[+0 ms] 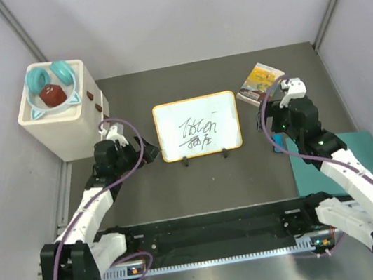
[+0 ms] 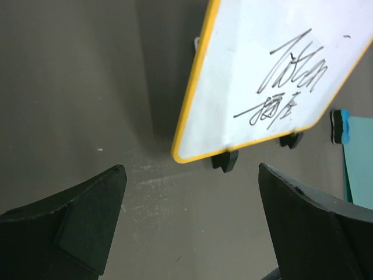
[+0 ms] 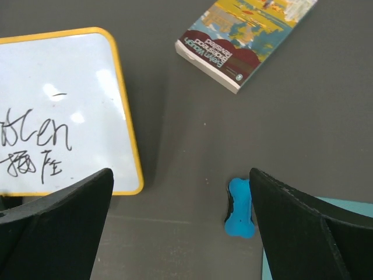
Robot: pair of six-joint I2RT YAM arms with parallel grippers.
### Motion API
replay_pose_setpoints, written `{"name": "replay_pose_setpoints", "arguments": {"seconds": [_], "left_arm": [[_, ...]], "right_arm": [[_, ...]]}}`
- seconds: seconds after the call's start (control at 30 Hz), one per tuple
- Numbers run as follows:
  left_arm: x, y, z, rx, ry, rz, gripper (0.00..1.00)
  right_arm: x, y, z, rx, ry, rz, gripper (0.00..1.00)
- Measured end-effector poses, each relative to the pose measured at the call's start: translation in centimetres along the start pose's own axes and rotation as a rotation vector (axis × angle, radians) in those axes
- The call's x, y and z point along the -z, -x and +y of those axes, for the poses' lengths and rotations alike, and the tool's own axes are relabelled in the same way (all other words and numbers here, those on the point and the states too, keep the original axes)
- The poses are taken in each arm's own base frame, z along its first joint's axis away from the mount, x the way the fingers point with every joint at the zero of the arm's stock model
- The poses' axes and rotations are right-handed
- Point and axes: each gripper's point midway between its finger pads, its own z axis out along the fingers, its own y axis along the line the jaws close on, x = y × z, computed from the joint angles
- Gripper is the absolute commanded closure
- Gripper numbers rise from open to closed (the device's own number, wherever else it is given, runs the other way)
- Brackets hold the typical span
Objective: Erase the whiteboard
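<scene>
The robot's right hand has to grab the blue bone-shaped eraser across its narrow middle (image 1: 278, 142) next, so the eraser's black bottom stays free to erase the whiteboard (image 1: 197, 125).
The whiteboard (image 1: 197, 125) lies in the middle of the table, with an orange-yellow frame, black scribbles and two black feet on its near edge. It also shows in the left wrist view (image 2: 274, 76) and the right wrist view (image 3: 58, 116). A blue bone-shaped eraser (image 3: 240, 207) lies on the table right of the board, by the teal mat. My left gripper (image 1: 149, 153) is open and empty just left of the board's near left corner (image 2: 191, 175). My right gripper (image 3: 180, 175) is open and empty above the eraser, which sits near its right finger.
A yellow-covered book (image 1: 260, 83) lies at the back right. A teal mat (image 1: 332, 163) lies under the right arm. A white box (image 1: 63, 124) holding teal headphones and a red object stands at the back left. Grey walls enclose the table.
</scene>
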Motion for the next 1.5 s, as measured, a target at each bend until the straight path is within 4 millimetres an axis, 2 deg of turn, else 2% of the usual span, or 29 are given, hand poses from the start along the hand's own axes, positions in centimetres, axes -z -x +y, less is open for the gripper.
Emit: {"name": "replay_pose_setpoints", "arguments": {"seconds": [0.13,0.3,0.33,0.5,0.6,0.63,0.73,0.83,0.9,0.93,1.0,1.27,1.5], "left_arm": [[0.0,-0.9,-0.1,0.005,-0.023,0.026,0.01],[0.0,-0.8,-0.7,-0.022,-0.069,0.003,0.01],[0.1,-0.8,-0.9,-0.029,-0.088,-0.005,0.01],[0.2,-1.0,-1.8,-0.063,-0.160,-0.029,0.01],[0.2,-0.8,-2.2,-0.079,-0.184,-0.034,0.01],[0.1,-0.7,-2.3,-0.085,-0.193,-0.037,0.01],[-0.1,-0.9,-2.4,-0.092,-0.206,-0.030,0.01],[-0.2,-1.2,-2.3,-0.093,-0.211,-0.014,0.01],[-0.4,-1.6,-2.3,-0.091,-0.215,0.003,0.01],[-0.5,-1.8,-2.2,-0.088,-0.216,0.011,0.01],[-0.6,-2.1,-2.1,-0.083,-0.217,0.025,0.01],[-0.7,-2.4,-1.9,-0.080,-0.217,0.040,0.01],[-0.8,-2.5,-1.8,-0.089,-0.215,0.043,0.01]], "right_arm": [[-0.3,-1.3,-1.5,-0.028,-0.074,0.053,0.01],[-1.7,-4.4,-3.6,-0.064,-0.151,0.182,0.01],[-2.0,-5.1,-4.0,-0.072,-0.163,0.210,0.04],[-3.1,-8.0,-4.8,-0.082,-0.198,0.324,0.01],[-4.0,-10.2,-5.6,-0.071,-0.234,0.434,0.12],[-4.2,-10.8,-5.8,-0.066,-0.244,0.465,0.20],[-4.6,-12.0,-6.3,-0.055,-0.273,0.529,0.63],[-4.8,-12.8,-6.5,-0.049,-0.286,0.560,0.62],[-4.8,-13.3,-6.7,-0.047,-0.294,0.578,0.56],[-4.8,-13.6,-6.8,-0.047,-0.301,0.590,0.49],[-4.8,-14.0,-7.0,-0.046,-0.316,0.607,0.46],[-4.8,-14.2,-7.4,-0.040,-0.335,0.613,0.47],[-5.3,-16.3,-8.2,-0.050,-0.355,0.684,0.50]]}}
